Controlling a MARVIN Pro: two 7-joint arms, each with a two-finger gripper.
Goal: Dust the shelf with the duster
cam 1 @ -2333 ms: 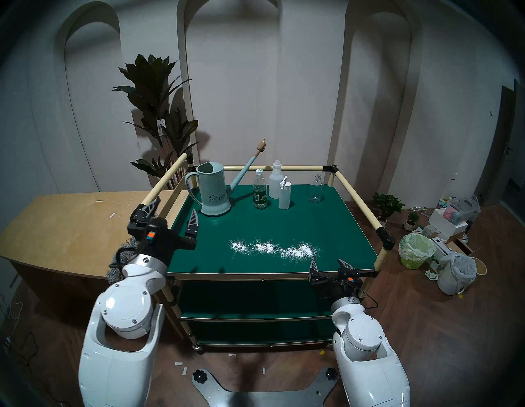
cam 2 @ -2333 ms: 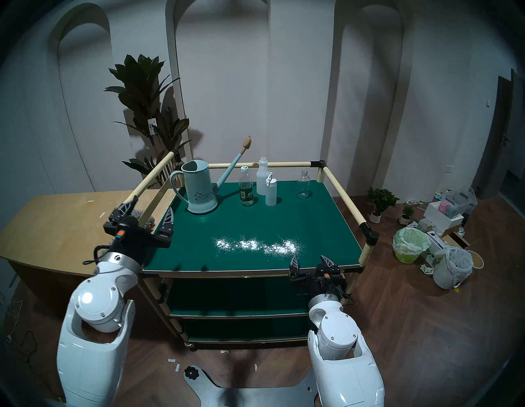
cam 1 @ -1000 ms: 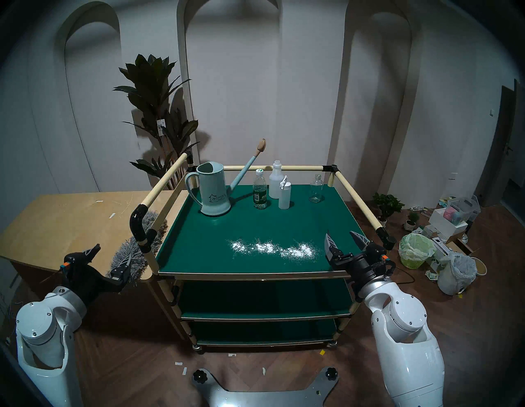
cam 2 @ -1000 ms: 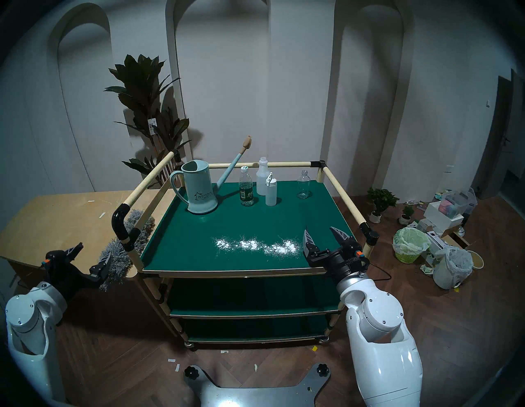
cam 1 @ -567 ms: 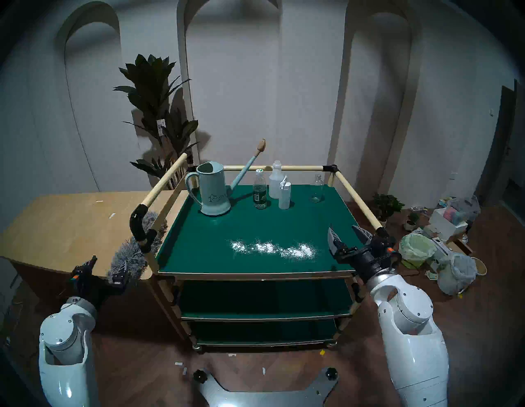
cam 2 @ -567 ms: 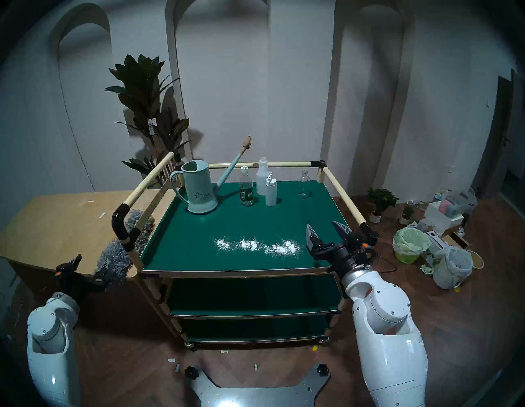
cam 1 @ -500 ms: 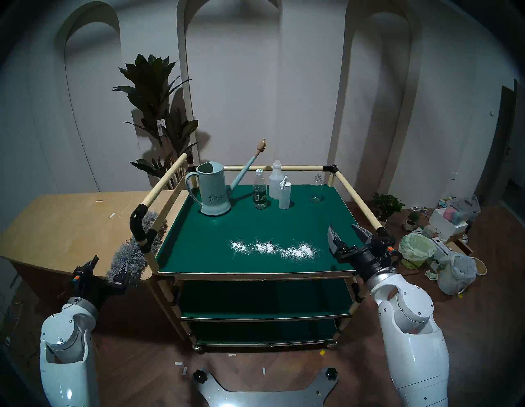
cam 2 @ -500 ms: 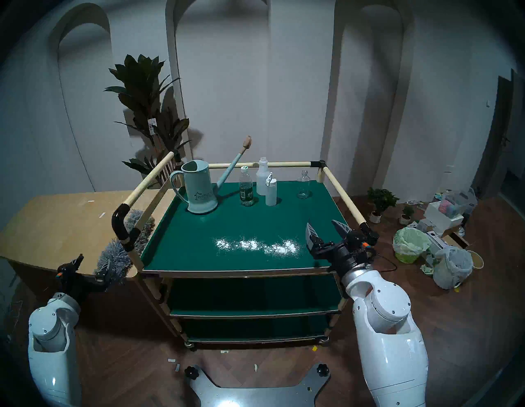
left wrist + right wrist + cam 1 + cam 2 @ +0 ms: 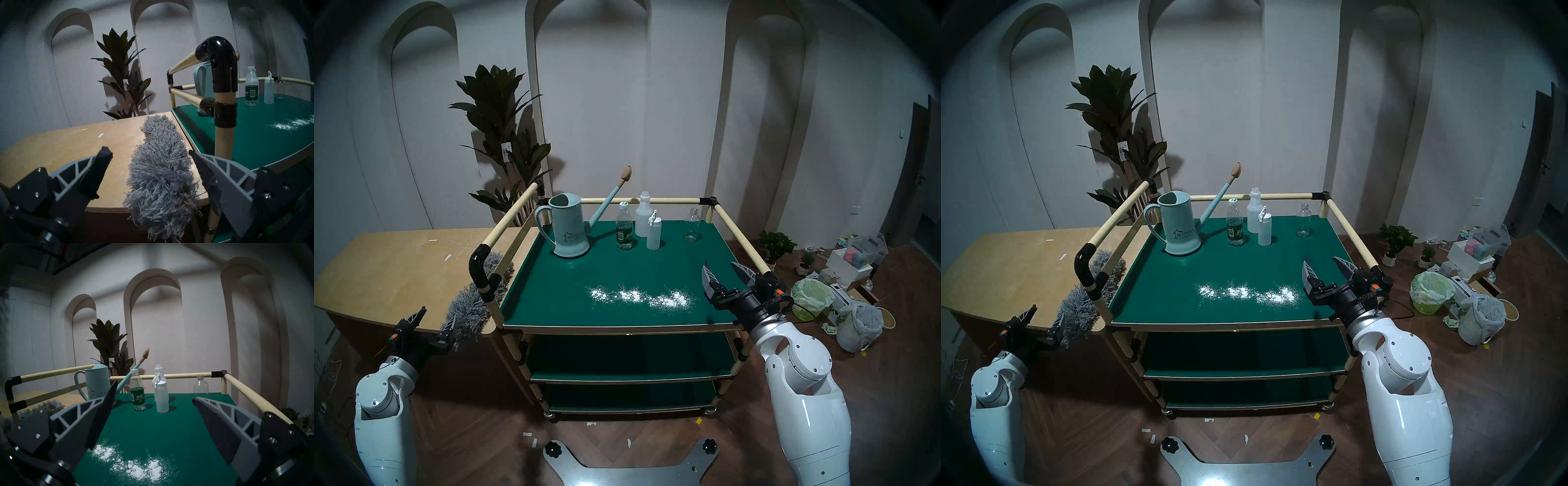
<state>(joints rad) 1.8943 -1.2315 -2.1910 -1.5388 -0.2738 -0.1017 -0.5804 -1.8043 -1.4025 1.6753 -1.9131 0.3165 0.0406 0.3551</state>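
My left gripper will next grab the duster by that overhanging end (image 9: 453, 328), its near end over the table's front edge.
The shelf (image 9: 619, 268) is the cart's dark-green top tier, with a streak of white powder (image 9: 639, 296) near its front. The grey fluffy duster (image 9: 468, 312) lies on the tan table beside the cart's left corner post, its near end hanging over the table's front edge; no handle shows. My left gripper (image 9: 439, 317) is open and empty just in front of that end. In the left wrist view the duster (image 9: 161, 169) lies between the spread fingers. My right gripper (image 9: 721, 268) is open and empty above the shelf's right side, right of the powder (image 9: 132, 467).
A teal watering can (image 9: 570, 230), a water bottle (image 9: 624, 230), two white bottles (image 9: 648, 227) and a glass bottle (image 9: 691, 225) stand along the shelf's back. Cream rails with a black corner elbow (image 9: 478, 268) stand beside the duster. Bins and boxes (image 9: 812, 298) sit on the floor at the right.
My left gripper shifted only slightly at the table's front edge by the duster's near end. My right gripper rose over the shelf. Both stayed open.
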